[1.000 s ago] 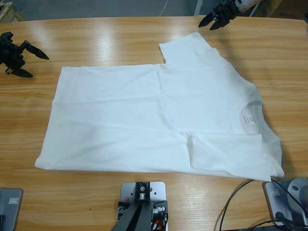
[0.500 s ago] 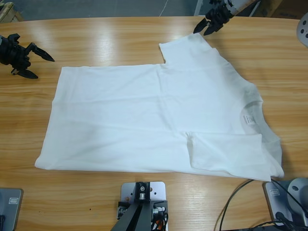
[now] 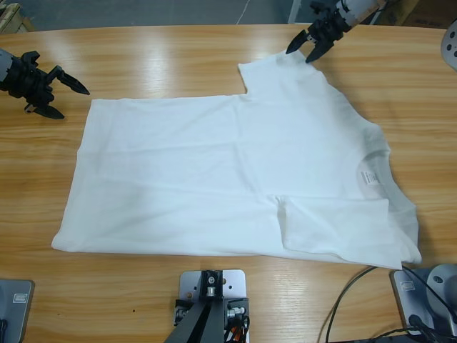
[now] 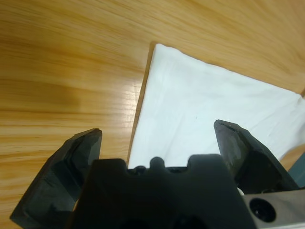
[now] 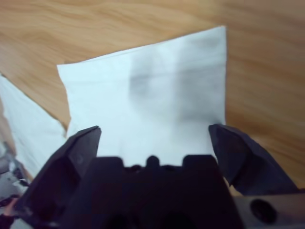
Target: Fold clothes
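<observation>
The shirt's body [image 3: 171, 168] is lying flat on the tabletop. My left gripper will pinch the shirt next by its far hem corner [image 3: 94, 102], because the cloth edge is open there.
The white T-shirt [image 3: 228, 164] lies flat on the wooden table [image 3: 164, 61], hem to the left, collar and neck label [image 3: 368, 176] to the right. Its near sleeve [image 3: 335, 229] is folded in over the body, while the far sleeve [image 3: 282, 75] sticks out toward the table's far side. My left gripper [image 3: 76, 104] is open just left of the far hem corner; in the left wrist view that corner [image 4: 162, 52] lies beyond the open left gripper [image 4: 159, 133]. My right gripper [image 3: 298, 56] is open at the far sleeve's edge. In the right wrist view the sleeve [image 5: 157, 90] spreads beyond the open right gripper [image 5: 155, 132].
Bare wood surrounds the shirt on all sides. Dark cables [image 3: 350, 300] run along the near right edge of the table. The table's far edge [image 3: 214, 27] lies just beyond the right gripper.
The left gripper has moved right, toward the shirt's far hem corner. The right gripper has come down and left onto the far sleeve's edge. The shirt has not moved.
</observation>
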Controlling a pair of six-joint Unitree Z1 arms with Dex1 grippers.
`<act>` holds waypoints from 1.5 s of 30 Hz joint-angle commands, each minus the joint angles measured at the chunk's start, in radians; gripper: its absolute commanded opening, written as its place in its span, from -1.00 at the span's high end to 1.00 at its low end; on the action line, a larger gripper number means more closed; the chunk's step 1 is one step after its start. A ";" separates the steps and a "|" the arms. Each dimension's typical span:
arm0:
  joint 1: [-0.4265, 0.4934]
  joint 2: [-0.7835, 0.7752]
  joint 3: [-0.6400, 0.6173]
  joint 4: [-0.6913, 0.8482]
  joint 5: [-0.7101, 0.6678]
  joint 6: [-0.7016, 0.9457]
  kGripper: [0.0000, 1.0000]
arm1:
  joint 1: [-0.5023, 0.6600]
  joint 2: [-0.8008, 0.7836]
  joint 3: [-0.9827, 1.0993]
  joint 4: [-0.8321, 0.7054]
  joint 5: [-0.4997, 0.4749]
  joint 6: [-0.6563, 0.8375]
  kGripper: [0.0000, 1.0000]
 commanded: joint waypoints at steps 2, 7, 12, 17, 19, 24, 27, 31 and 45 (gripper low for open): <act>-0.018 0.068 0.027 -0.016 0.015 -0.007 -0.85 | -0.020 0.129 -0.194 -0.020 -0.024 -0.048 -0.92; -0.036 0.087 0.022 -0.030 0.014 -0.013 -0.85 | -0.020 0.093 -0.213 -0.019 0.012 -0.048 -0.92; -0.058 0.087 0.027 -0.030 0.015 -0.021 -0.85 | -0.021 0.091 -0.251 -0.025 0.040 -0.051 -0.92; -0.062 0.085 0.027 -0.031 0.016 -0.022 -0.85 | -0.021 0.073 -0.276 -0.030 0.067 -0.060 -0.92; -0.069 0.087 0.027 -0.032 0.017 -0.023 -0.85 | -0.021 0.063 -0.278 -0.027 0.072 -0.064 -0.92; -0.075 0.092 0.027 -0.034 0.018 -0.024 -0.85 | -0.021 0.045 -0.284 -0.022 0.041 -0.075 -0.91; -0.075 0.087 0.029 -0.034 0.019 -0.024 -0.85 | -0.035 0.068 -0.289 -0.026 0.000 -0.096 -0.91; -0.075 0.090 0.035 -0.035 0.024 -0.023 -0.85 | -0.038 0.072 -0.298 -0.041 -0.046 -0.134 -0.80; -0.087 0.105 0.035 -0.049 0.023 -0.030 -0.85 | -0.025 0.112 -0.284 -0.044 0.020 -0.115 -0.78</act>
